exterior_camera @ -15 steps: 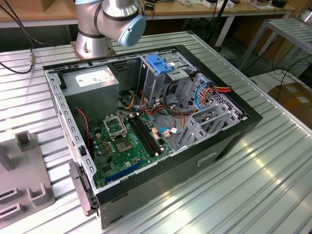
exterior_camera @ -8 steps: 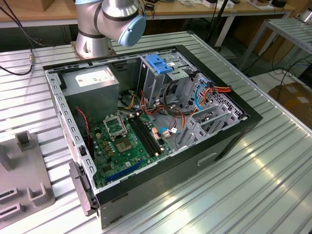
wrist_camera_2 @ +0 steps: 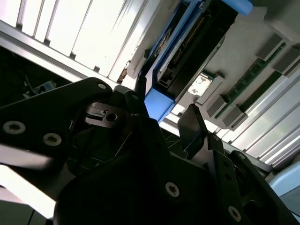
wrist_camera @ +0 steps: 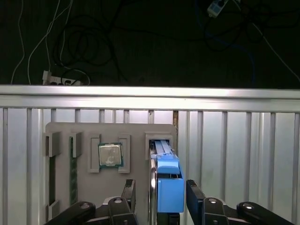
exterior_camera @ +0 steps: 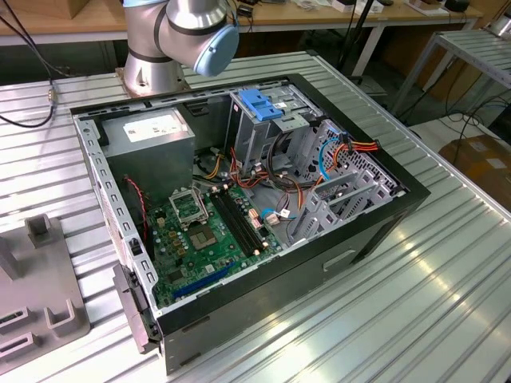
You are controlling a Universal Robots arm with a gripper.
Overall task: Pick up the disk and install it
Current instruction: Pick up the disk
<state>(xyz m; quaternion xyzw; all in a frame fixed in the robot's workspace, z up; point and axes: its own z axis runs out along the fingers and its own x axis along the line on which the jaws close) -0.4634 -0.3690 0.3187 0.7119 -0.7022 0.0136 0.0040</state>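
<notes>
Next, my gripper takes hold of the disk across its exposed blue bar (wrist_camera: 170, 195), where both sides of the disk stand open, since the grey slot wraps around the disk's end.
The disk (wrist_camera: 168, 185) stands on edge in a slot of the grey fixture plate (wrist_camera: 89, 187), its bright blue carrier rail facing the camera in the first wrist view. My gripper (wrist_camera: 161, 194) is open and straddles it, one black finger (wrist_camera: 129, 191) on one side and the other finger (wrist_camera: 194, 196) on the other. A small gap shows between the first finger and the disk; the other finger is very close to the blue rail. In the second wrist view the disk (wrist_camera_2: 187, 42) runs away from the gripper (wrist_camera_2: 161, 105), dark body edged in blue.
The fixture plate also holds a processor chip (wrist_camera: 110, 154) and a memory stick (wrist_camera: 72, 168). In the exterior view the open computer case (exterior_camera: 239, 199) lies on the ribbed metal table, with a blue bracket (exterior_camera: 263, 104) atop its drive cage. The table's edge rail (wrist_camera: 150, 96) lies just beyond the fixture.
</notes>
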